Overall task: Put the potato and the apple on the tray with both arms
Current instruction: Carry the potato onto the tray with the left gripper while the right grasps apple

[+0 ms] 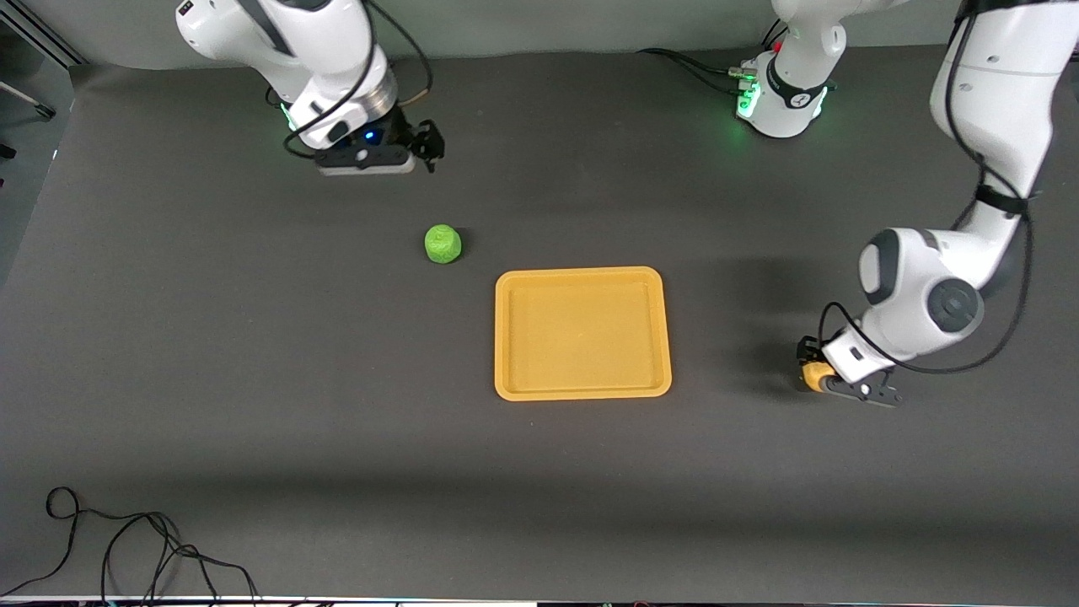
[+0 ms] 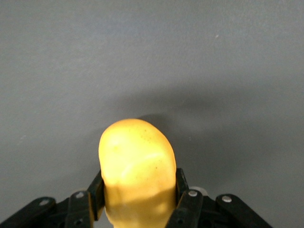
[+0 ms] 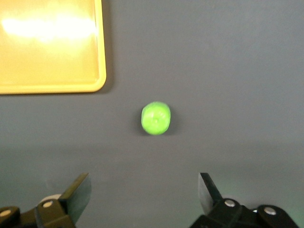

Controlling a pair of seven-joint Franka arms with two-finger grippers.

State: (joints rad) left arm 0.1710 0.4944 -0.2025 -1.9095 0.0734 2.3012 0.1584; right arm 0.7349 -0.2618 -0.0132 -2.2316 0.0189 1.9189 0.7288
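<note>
Next, my right gripper grabs the green apple by its round middle (image 1: 442, 244) to set it on the tray (image 1: 582, 392).
The yellow-orange potato (image 1: 814, 375) sits between the fingers of my left gripper (image 1: 822, 379), which is shut on it low at the table, beside the tray toward the left arm's end. In the left wrist view the potato (image 2: 137, 161) fills the space between the jaws of the left gripper (image 2: 139, 190). The green apple (image 1: 442, 244) lies on the table near the tray's corner toward the right arm's base. My right gripper (image 1: 368, 160) hangs open and empty above the table short of the apple (image 3: 156, 118); it shows in the right wrist view (image 3: 144, 181). The yellow-orange tray (image 1: 582, 392) is empty.
The tray's corner (image 3: 99, 71) shows in the right wrist view. Loose black cables (image 1: 126, 548) lie at the table's front edge toward the right arm's end. The left arm's green-lit base (image 1: 780, 97) stands at the back.
</note>
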